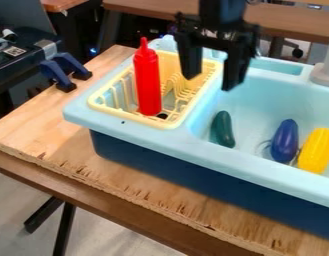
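Observation:
The gripper will next lift the red squeeze bottle (147, 80) out of the yellow dish rack, holding it by the bottle's narrow top.
The black gripper (211, 82) hangs over the divider between the yellow dish rack (100, 105) and the sink basin, its two fingers apart with nothing between them. Left of it, a red squeeze bottle (147, 80) stands upright in the rack. Below and to the right, a dark green vegetable (223, 129) lies in the basin near its left wall. A purple eggplant (285, 141) and a yellow corn cob (316, 150) lie side by side farther right in the basin.
The light blue toy sink (220, 156) rests on a wooden table (113, 183). Its faucet base (325, 72) rises at the right edge. Blue clamps (64, 71) grip the table's left side, beside a black case (20, 55).

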Controlling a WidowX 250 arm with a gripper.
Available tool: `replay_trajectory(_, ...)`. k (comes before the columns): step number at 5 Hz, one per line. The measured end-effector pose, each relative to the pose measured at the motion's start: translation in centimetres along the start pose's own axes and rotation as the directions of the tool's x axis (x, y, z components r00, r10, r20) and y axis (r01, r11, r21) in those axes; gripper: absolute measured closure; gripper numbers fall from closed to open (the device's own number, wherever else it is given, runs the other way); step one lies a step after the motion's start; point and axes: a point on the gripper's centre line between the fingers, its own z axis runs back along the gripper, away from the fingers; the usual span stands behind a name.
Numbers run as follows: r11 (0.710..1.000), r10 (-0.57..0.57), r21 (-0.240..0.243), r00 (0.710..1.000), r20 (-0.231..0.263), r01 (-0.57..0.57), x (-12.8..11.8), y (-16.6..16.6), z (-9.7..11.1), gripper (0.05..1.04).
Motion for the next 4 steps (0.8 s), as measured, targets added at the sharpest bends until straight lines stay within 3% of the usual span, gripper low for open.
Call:
replay_trajectory(2,0.999,-0.029,0.022,0.996,0.08,0.027,-1.6,2.0,4.0,0.085)
replay_trajectory(4,0.996,0.035,0.081,0.995,0.097,-0.043,-2.2,6.3,4.6,0.085)
